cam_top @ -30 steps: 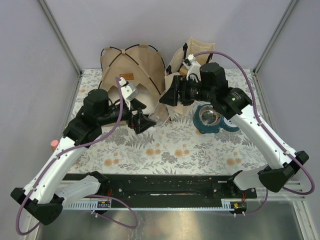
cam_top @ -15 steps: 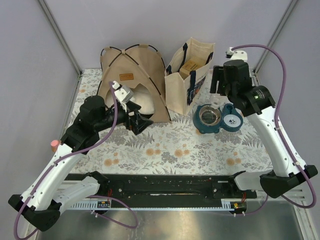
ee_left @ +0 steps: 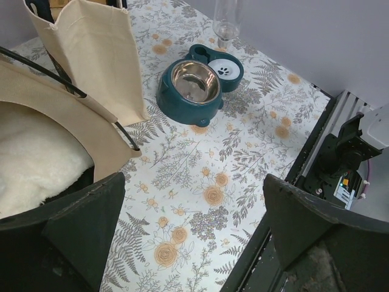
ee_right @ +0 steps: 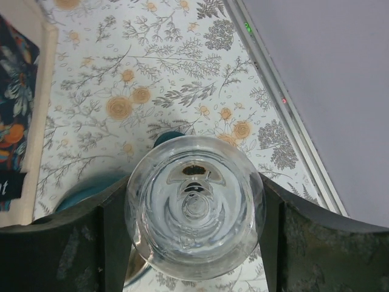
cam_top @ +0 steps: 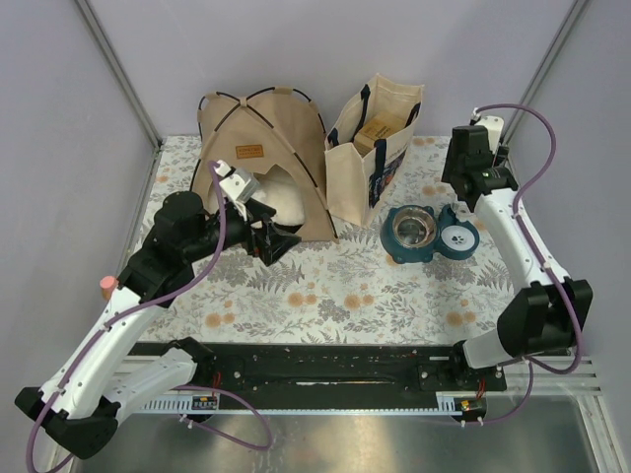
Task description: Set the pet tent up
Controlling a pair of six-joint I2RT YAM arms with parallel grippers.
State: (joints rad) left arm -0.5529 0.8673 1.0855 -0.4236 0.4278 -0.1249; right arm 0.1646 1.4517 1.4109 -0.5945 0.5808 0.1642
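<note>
My right gripper should go down about 7 cm and outward about 5 cm first to line the neck up with the teal feeder's small ring: the neck sits above and beside it, so if I opened now, the clear bottle (ee_right: 196,204) would fall.
The pet tent (cam_top: 258,123) stands upright at the back left, tan canvas on thin black poles, with a brown label (cam_top: 248,152) above its arched doorway. A fluffy white pillow (cam_top: 283,195) lies inside. The left wrist view shows the tent's doorway edge (ee_left: 73,118) and the pillow (ee_left: 33,161). My left gripper (cam_top: 277,240) (ee_left: 194,234) hangs open and empty just in front of the doorway. My right gripper (cam_top: 463,187) (ee_right: 194,207) is at the back right, shut on a clear bottle (ee_right: 196,204) (ee_left: 226,18) held above the teal feeder.
A cream tote bag (cam_top: 373,148) (ee_left: 91,55) stands right of the tent. A teal pet feeder (cam_top: 426,235) (ee_left: 196,85) with a steel bowl sits in front of the bag. A small pink object (cam_top: 105,284) lies at the table's left edge.
My right arm swung from the tote bag to the back right corner, carrying the clear bottle over the feeder. My left gripper drew back slightly from the tent doorway.
</note>
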